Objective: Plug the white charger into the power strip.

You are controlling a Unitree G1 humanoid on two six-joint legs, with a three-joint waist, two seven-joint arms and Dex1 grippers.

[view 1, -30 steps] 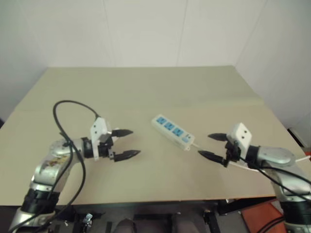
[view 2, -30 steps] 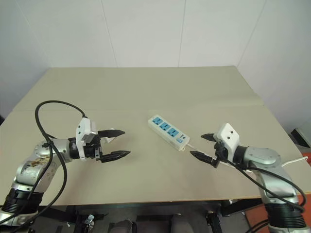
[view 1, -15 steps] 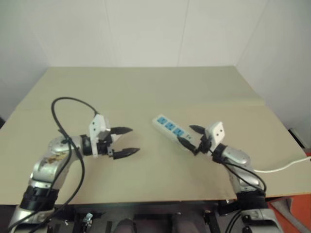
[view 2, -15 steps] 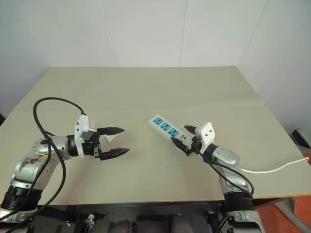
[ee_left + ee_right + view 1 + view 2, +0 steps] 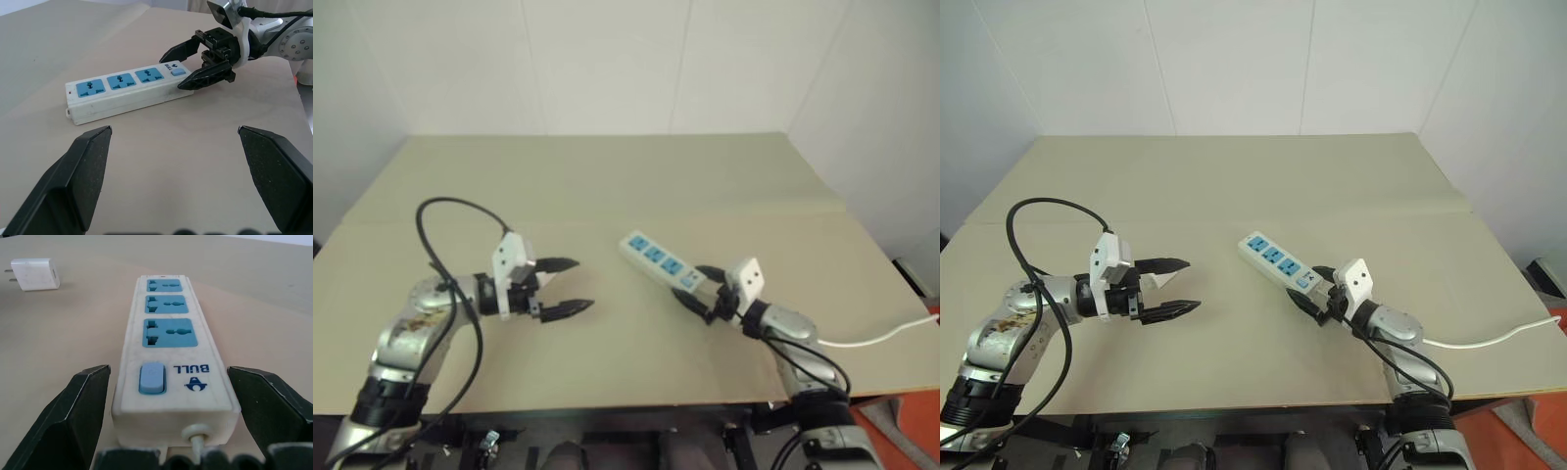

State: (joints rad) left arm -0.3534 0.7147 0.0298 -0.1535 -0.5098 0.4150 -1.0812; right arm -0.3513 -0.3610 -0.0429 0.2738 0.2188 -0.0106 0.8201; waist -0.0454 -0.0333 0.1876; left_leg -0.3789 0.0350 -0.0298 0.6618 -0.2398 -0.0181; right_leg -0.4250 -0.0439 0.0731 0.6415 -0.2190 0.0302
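My right gripper should grab the power strip by its switch end (image 5: 173,389) next, so that its blue sockets stay free to take the charger (image 5: 35,274).
The power strip (image 5: 658,259) lies slantwise on the tan table, its three blue socket faces up. My right gripper (image 5: 690,284) is open and low at the strip's switch end, one finger on each side of it with a gap showing. The right wrist view looks along the strip (image 5: 171,357). The white charger (image 5: 35,274) lies flat on the table, apart from the strip's far end. My left gripper (image 5: 582,284) is open and empty, hovering left of the strip and pointing toward it. The left wrist view has the strip (image 5: 127,88) and the right gripper (image 5: 172,72) ahead.
The strip's thin white cord (image 5: 881,338) runs from under my right arm to the table's right edge. A black cable (image 5: 440,211) loops over my left arm. The table (image 5: 607,176) has a fold line across it, and walls stand close behind and on the right.
My right gripper has swung left and down from the table's right side to the strip's switch end. The left gripper has stayed in place, and the strip has not moved.
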